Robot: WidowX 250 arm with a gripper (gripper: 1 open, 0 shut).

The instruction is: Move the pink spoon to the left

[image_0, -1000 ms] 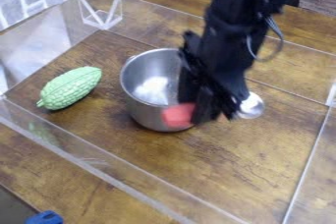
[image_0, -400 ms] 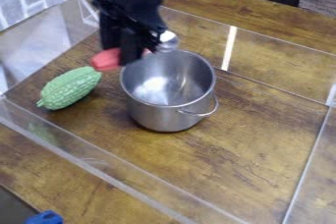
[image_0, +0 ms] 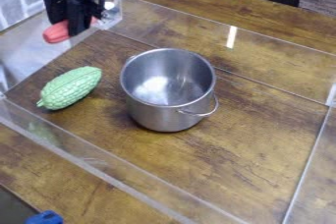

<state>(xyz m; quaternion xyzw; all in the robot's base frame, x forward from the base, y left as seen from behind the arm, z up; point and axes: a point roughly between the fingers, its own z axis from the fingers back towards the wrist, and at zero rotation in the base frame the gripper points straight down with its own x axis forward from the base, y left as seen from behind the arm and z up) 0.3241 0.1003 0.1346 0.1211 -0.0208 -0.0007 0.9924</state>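
Observation:
The pink spoon is still above the wooden table behind the green gourd, so it's too early to let go. My gripper should keep holding the spoon and move about 11 cm across, away from the metal pot, and about 5 cm down first, and only then let the spoon drop.
The pink spoon [image_0: 55, 34] hangs in the air at the back left. Its salmon handle end pokes out to the left below the black fingers and its shiny bowl [image_0: 110, 11] shows on the right side. My gripper [image_0: 75, 20] is shut on the spoon's middle, pointing steeply down. It hovers above the wooden table [image_0: 250, 71], well left of and behind the steel pot [image_0: 168, 88]. The arm above it runs out of the top of the frame.
A green bumpy gourd [image_0: 69, 87] lies left of the pot, in front of the gripper. Low clear plastic walls [image_0: 118, 169] fence the wooden work area. A blue object [image_0: 43, 218] peeks in at the bottom edge.
The gripper has carried the spoon from the pot's right front, over the pot's back rim, to the far back left, rolling the wrist on the way.

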